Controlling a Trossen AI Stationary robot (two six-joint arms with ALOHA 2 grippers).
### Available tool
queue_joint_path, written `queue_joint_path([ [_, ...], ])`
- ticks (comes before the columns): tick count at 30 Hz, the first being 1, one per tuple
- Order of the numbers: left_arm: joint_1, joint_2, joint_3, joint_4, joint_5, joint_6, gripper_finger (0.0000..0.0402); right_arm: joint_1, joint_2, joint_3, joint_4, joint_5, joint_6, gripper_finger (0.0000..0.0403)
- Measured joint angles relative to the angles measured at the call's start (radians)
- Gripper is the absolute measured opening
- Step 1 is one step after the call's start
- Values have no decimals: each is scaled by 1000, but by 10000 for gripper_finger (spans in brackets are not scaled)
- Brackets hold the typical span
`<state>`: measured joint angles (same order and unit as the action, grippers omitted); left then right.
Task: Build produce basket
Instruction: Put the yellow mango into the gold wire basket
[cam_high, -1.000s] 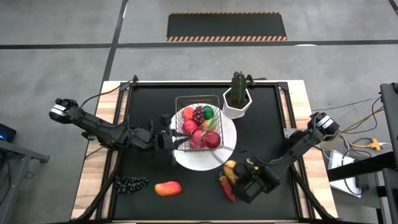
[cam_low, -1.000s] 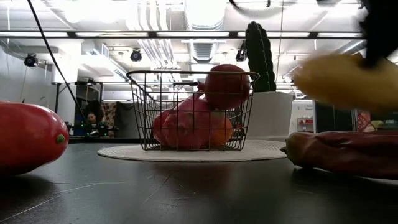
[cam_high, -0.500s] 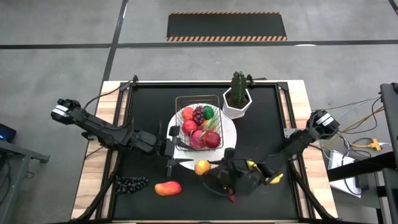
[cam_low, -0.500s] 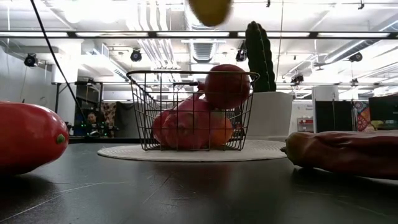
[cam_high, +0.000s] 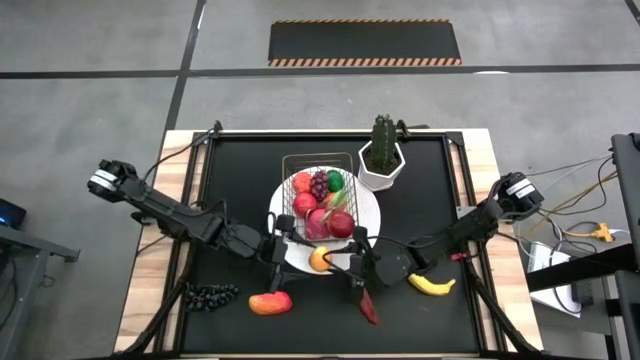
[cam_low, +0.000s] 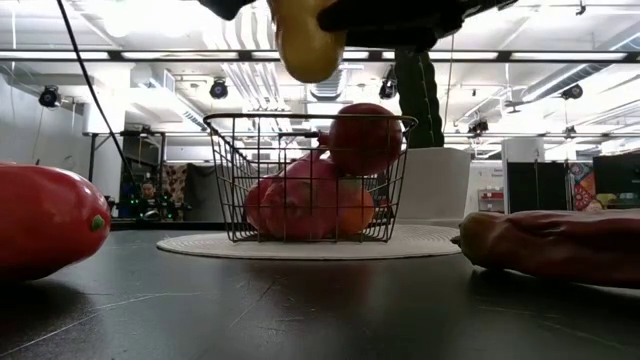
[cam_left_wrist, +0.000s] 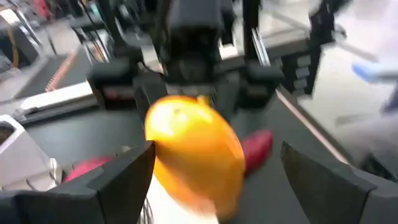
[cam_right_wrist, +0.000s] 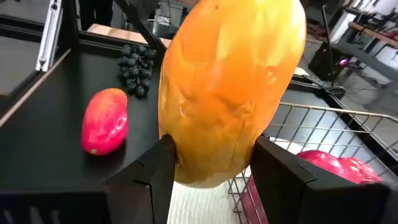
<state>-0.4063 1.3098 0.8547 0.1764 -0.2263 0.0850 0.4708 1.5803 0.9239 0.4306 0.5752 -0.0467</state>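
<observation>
I will next grab the mango (cam_high: 320, 259) by its plump sides with my left gripper, to pass it on into the wire basket.
The wire basket (cam_high: 318, 158) stands on a round white plate (cam_high: 372, 207) with red apples, grapes and a green piece inside. An orange-yellow mango (cam_high: 320, 259) hangs above the plate's near edge, with my right gripper (cam_high: 333, 263) shut on it, reaching in from the right. My left gripper (cam_high: 297, 253) is open and faces it from the left, its fingers (cam_left_wrist: 124, 180) standing on either side of the mango (cam_left_wrist: 193, 149). On the table lie a banana (cam_high: 432, 286), a red chili (cam_high: 367, 306), a red-pink fruit (cam_high: 270, 302) and dark grapes (cam_high: 210, 295). My right gripper pinches the mango between its two fingers, on its two opposite sides (cam_right_wrist: 177, 146) near one end. The fingers come in about level from the table's right side. The mango (cam_low: 305, 45) is lifted clear, high above the table, and sticks out past the fingertips.
A green cactus in a white pot (cam_high: 381, 160) stands right behind the basket's right corner. Both arms crowd the strip just in front of the plate. Free black tabletop lies at the far left and far right.
My right gripper has carried the mango from the near right toward the table's left and up to the plate's near edge, uncovering the banana on the table. My left gripper has moved toward the near edge to meet the mango, and its fingers have opened.
</observation>
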Motion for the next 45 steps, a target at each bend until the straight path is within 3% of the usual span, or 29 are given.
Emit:
queue_joint_path([
  [9,45,93,-2,123,-15,-16,326,-15,-1,0,15,-26,-24,171],
  [14,43,98,-2,148,-58,50,279,-17,-1,0,10,-22,-26,178],
  [19,46,100,-2,147,-67,60,220,-17,-1,-1,3,-19,-20,225],
  [24,47,95,-2,153,-111,78,218,-16,-39,-2,-51,-25,-27,290],
  [28,70,60,3,141,-201,132,218,-15,-150,17,-198,-21,6,328],
  [31,114,28,3,104,-290,133,221,-14,-249,45,-354,23,100,343],
  [36,254,14,3,18,-576,64,222,-13,-368,37,-477,51,219,344],
  [40,401,44,1,-37,-571,-142,224,-13,-389,9,-472,53,231,335],
  [45,482,115,-12,-72,-565,-248,225,-13,-347,2,-465,54,238,328],
])
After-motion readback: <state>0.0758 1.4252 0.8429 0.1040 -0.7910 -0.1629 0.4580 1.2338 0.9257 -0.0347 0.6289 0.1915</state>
